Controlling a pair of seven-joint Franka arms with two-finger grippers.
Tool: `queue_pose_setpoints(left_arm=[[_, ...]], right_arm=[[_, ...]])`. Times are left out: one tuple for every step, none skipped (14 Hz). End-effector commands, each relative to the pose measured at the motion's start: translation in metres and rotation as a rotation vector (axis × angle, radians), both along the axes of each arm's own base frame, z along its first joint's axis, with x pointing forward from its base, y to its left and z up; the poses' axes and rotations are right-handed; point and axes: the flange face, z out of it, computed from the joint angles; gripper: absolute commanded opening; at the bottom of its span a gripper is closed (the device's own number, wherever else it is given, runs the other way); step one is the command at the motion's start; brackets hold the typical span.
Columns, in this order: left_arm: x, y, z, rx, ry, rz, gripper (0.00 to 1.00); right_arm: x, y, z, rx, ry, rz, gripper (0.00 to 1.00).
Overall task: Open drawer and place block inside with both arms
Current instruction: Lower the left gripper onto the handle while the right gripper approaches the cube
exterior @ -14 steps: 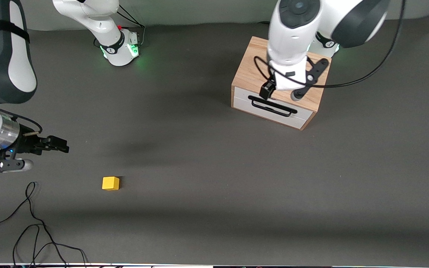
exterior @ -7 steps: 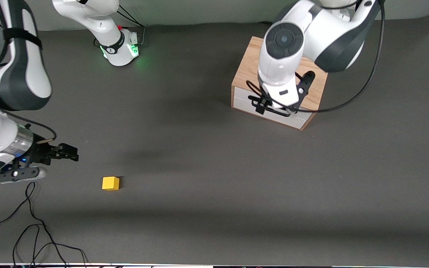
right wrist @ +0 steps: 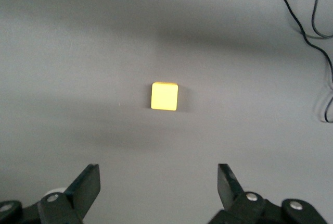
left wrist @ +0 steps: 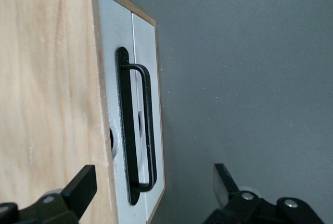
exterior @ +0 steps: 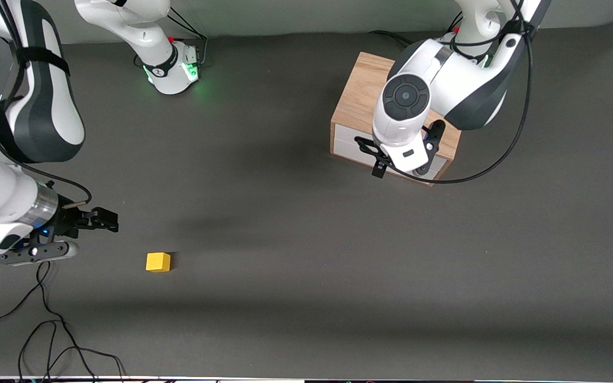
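My right gripper grabs the yellow block by its body (exterior: 158,261) next, to place it inside the drawer (exterior: 350,144).
The drawer (exterior: 350,144) is shut in its light-wood box (exterior: 362,93), and its black wire handle (left wrist: 148,130) stands out from the white front (left wrist: 145,52). My left gripper (exterior: 382,168) hangs open over the front edge of the box. In the left wrist view this gripper (left wrist: 154,182) has one finger over the wooden top (left wrist: 47,104) and the other over the table in front of the drawer, with the handle's end between them. The yellow block (exterior: 158,261) sits alone on the grey mat. My right gripper (exterior: 101,219) is open above the mat beside it, and the block (right wrist: 164,96) lies ahead of the gripper's (right wrist: 157,182) spread fingers.
Loose black cables (exterior: 46,330) trail over the mat nearer the front camera at the right arm's end, and show in the right wrist view (right wrist: 307,15). The right arm's green-lit base (exterior: 171,69) stands along the table's back edge.
The left gripper has come down from over the box top to the drawer's front edge. The right gripper has shifted a little toward the block. The block and the drawer have not moved.
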Motion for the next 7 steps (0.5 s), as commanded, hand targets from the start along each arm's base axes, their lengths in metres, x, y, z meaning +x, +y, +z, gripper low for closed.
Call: queue_pose_setpoints(left_arm=[[0.0,0.001,-0.029,0.028,-0.011,0.003,1.0],[0.002,0.001,-0.038,0.033,-0.003,0.0,1.0],[0.003,0.001,-0.046,0.038,0.004,-0.005,1.0],[0.004,0.0,-0.053,0.04,0.009,-0.006,1.0],[0.006,-0.002,-0.055,0.032,-0.001,-0.008,1.0],[0.008,-0.001,-0.057,0.028,-0.003,-0.005,1.0],[0.008,-0.001,-0.062,0.028,0.004,-0.005,1.0]], right_arm=[[0.022,0.002,-0.033,0.042,-0.023,-0.015,1.0],[0.024,0.001,-0.051,0.04,0.0,-0.017,1.0],[0.031,-0.002,-0.077,0.041,0.009,-0.024,1.0],[0.038,-0.001,-0.102,0.04,-0.001,-0.026,1.0],[0.041,0.003,-0.117,0.039,-0.01,-0.023,1.0],[0.044,0.006,-0.133,0.036,-0.01,-0.029,1.0],[0.047,0.001,-0.16,0.034,-0.007,-0.038,1.0]])
